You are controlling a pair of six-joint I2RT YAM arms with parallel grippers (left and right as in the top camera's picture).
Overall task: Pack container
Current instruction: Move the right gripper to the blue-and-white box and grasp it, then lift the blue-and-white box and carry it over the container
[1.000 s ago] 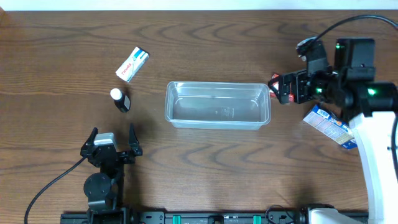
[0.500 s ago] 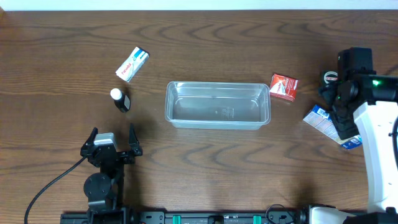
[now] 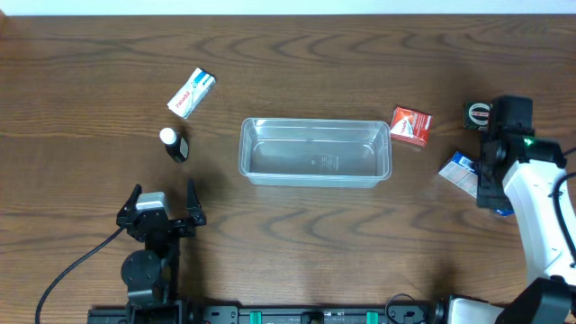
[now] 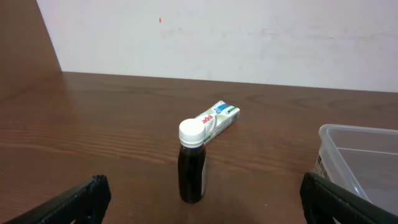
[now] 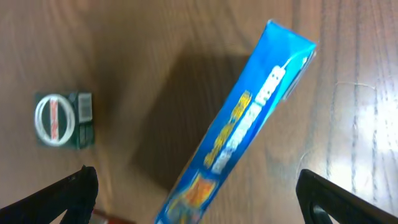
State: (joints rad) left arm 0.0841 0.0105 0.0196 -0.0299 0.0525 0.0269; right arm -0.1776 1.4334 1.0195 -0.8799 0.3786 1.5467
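My right gripper needs to lower before it closes on the blue box, because the blue box's long top edge (image 3: 465, 162) (image 5: 233, 131) is still below both fingers.
The clear plastic container (image 3: 315, 151) sits mid-table with nothing in it; its corner shows in the left wrist view (image 4: 357, 155). My right gripper (image 3: 490, 175) hangs open over a blue box (image 3: 459, 171), which lies between its fingers in the right wrist view (image 5: 242, 124). That gripper (image 5: 199, 199) holds nothing. A red box (image 3: 411, 126) lies just off the container's right end. My left gripper (image 3: 162, 202) is open and empty near the front edge, facing a black bottle with a white cap (image 3: 174, 144), which stands upright in the left wrist view (image 4: 191, 162).
A white box (image 3: 192, 93) lies behind the bottle at the far left; it also shows in the left wrist view (image 4: 221, 117). A small dark green pack with a round ring (image 3: 478, 113) lies behind the blue box, also in the right wrist view (image 5: 62, 118).
My right gripper has moved away from above the red box beside the container's right end. It has swung right and toward the front, over the blue box. The left arm has not moved.
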